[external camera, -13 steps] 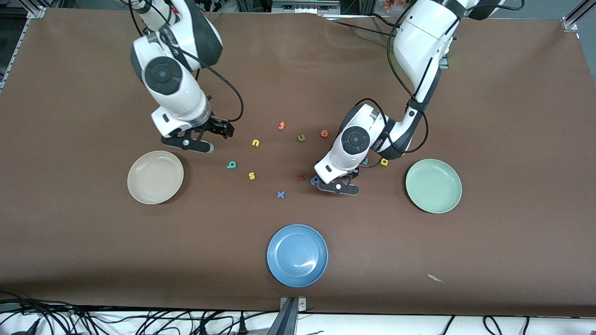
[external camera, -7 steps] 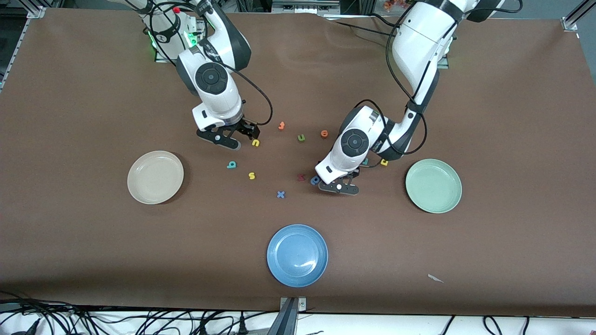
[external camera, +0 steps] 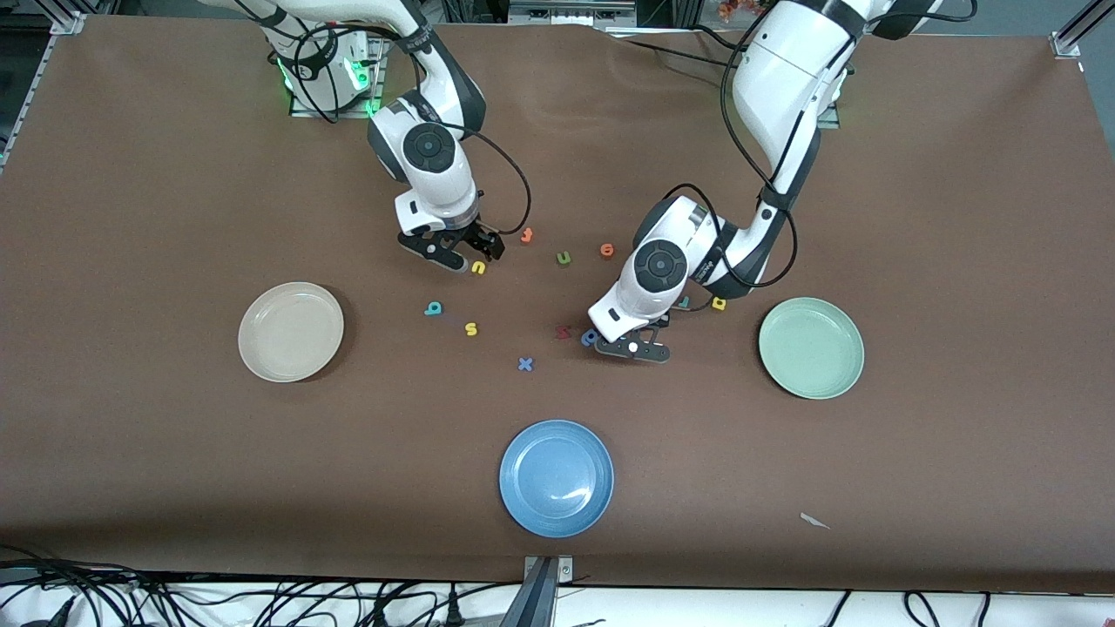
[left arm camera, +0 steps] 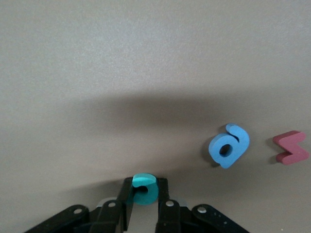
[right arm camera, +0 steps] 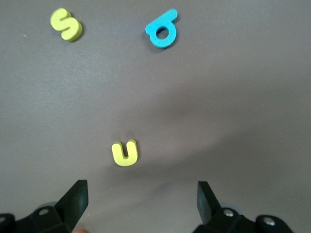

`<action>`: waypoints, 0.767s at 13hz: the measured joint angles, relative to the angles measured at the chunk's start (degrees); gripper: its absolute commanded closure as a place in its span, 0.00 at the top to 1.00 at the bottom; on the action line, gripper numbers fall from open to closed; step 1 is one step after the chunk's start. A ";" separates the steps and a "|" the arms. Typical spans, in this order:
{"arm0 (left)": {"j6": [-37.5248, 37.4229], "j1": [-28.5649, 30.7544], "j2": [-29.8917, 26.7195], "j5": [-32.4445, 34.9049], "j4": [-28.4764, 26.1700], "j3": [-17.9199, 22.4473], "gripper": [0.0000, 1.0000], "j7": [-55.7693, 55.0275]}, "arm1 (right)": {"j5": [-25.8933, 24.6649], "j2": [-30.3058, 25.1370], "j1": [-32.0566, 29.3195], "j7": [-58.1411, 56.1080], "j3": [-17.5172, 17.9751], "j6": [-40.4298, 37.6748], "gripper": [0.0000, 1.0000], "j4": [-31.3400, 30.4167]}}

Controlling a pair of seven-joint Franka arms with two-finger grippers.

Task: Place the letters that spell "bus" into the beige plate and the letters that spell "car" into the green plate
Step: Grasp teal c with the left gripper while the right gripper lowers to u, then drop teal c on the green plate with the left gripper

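Observation:
The yellow "u" is in the right wrist view, but bare table is between my fingers, so my right gripper needs to lower about 3 cm and move about 2 cm toward the "u" before it closes.
My left gripper (left arm camera: 144, 206) is down at the table and shut on the teal "c" (left arm camera: 144, 189); in the front view it (external camera: 634, 347) sits between the blue "p"-like letter (external camera: 590, 337) and the green plate (external camera: 811, 347). The teal "r" (external camera: 685, 303) and yellow "a" (external camera: 719, 303) lie beside that arm's wrist. My right gripper (right arm camera: 141, 204) hangs open just above the yellow "u" (right arm camera: 125, 153), with nothing between its fingers. The yellow "s" (right arm camera: 66, 24) and teal "b" (right arm camera: 163, 29) lie nearer the front camera, beside the beige plate (external camera: 290, 331).
A blue plate (external camera: 556, 477) stands near the front edge. Loose letters lie mid-table: an orange one (external camera: 526, 235), a green "u" (external camera: 564, 258), an orange "o" (external camera: 606, 251), a red "z" (external camera: 564, 332) and a blue "x" (external camera: 524, 364).
My right arm has swung from beside the beige plate toward the table's middle, ending over the yellow "u". My left gripper has closed on the teal "c".

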 measured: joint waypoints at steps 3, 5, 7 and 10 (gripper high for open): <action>-2.63 0.57 -0.51 0.00 0.74 1.62 0.12 -0.03 | 0.00 1.55 -0.01 0.08 -0.07 2.89 0.99 -0.40; -5.07 1.09 -2.06 0.02 0.99 3.60 0.13 0.14 | 0.00 2.48 -0.08 0.08 -0.12 4.23 0.97 -0.40; -9.92 1.86 -4.39 1.35 1.18 5.82 0.15 2.94 | 0.00 3.08 -0.27 0.08 -0.26 4.93 0.93 -0.38; -16.48 5.91 -6.80 4.26 1.20 6.73 0.17 7.07 | 0.00 3.60 -0.46 0.08 -0.35 5.26 0.84 0.11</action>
